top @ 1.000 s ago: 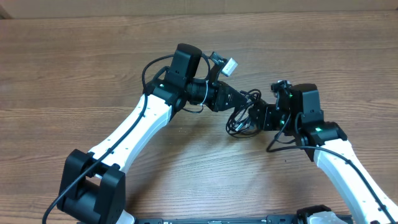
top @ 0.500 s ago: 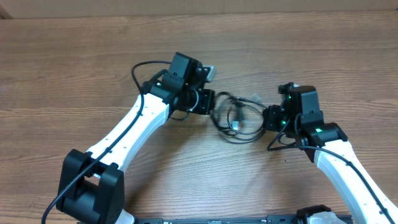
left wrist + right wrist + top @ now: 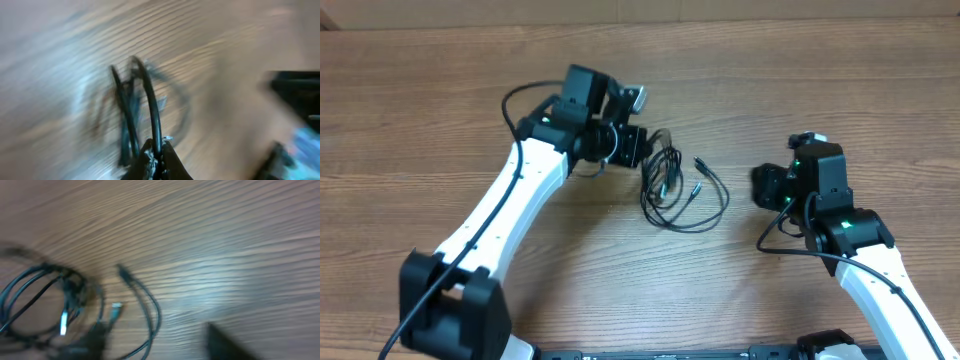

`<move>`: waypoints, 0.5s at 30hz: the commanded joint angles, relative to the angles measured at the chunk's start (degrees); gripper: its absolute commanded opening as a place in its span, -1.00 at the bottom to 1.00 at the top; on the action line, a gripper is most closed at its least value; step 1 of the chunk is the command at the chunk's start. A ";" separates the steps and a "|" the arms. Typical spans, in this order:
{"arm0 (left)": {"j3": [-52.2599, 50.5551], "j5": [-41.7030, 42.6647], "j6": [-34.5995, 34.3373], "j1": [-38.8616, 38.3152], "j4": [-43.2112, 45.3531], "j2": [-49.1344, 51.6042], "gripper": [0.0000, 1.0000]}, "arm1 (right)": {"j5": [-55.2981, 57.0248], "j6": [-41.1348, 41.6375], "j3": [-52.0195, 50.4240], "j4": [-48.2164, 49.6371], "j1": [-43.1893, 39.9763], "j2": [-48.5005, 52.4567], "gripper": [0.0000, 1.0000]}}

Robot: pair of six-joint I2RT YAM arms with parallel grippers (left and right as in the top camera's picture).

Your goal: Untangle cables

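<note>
I should keep holding the black cable point(image 3: 151, 100) with my left gripper and raise it about 4 cm before letting go, because that piece of cable rises from the bundle to my lifted fingers.
A bundle of thin black cables point(image 3: 682, 192) lies looped on the wooden table between the two arms, with small plugs at the loose ends. My left gripper point(image 3: 642, 150) is at the bundle's upper left end. In the left wrist view its jaws point(image 3: 156, 152) are shut on one black cable point(image 3: 150, 105), and the other strands trail beside it. My right gripper point(image 3: 760, 186) is to the right of the cables and apart from them. In the blurred right wrist view its fingers point(image 3: 157, 339) are spread and empty, with the cables point(image 3: 145, 305) lying ahead.
The wooden table point(image 3: 440, 120) stretches around both arms. A thicker black wire loops off the left arm point(image 3: 520, 95) and another off the right arm point(image 3: 775, 235). A pale wall edge runs along the far side.
My left gripper has moved left, dragging the cables with it. My right gripper has let go of the bundle and drawn back to the right. The cables now lie spread out.
</note>
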 commanded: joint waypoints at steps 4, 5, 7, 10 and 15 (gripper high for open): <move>3.89 23.63 8.74 -0.68 1.68 -5.90 -0.92 | -15.41 -2.43 1.68 2.19 -0.02 -0.44 0.96; 3.89 26.25 8.92 -0.68 1.75 -5.88 -0.92 | -15.89 -2.86 1.68 2.38 -0.02 -0.37 0.99; 3.87 31.87 8.96 -0.90 2.64 -5.86 -0.92 | -16.63 -3.48 1.68 3.02 -0.02 0.13 1.00; 3.87 29.59 8.94 -1.16 3.37 -5.86 -0.92 | -16.63 -3.43 1.68 3.45 -0.02 1.40 1.00; 3.87 -6.16 3.58 -1.16 -0.90 -5.75 -0.92 | -16.57 -3.43 1.68 3.02 -0.02 4.52 1.00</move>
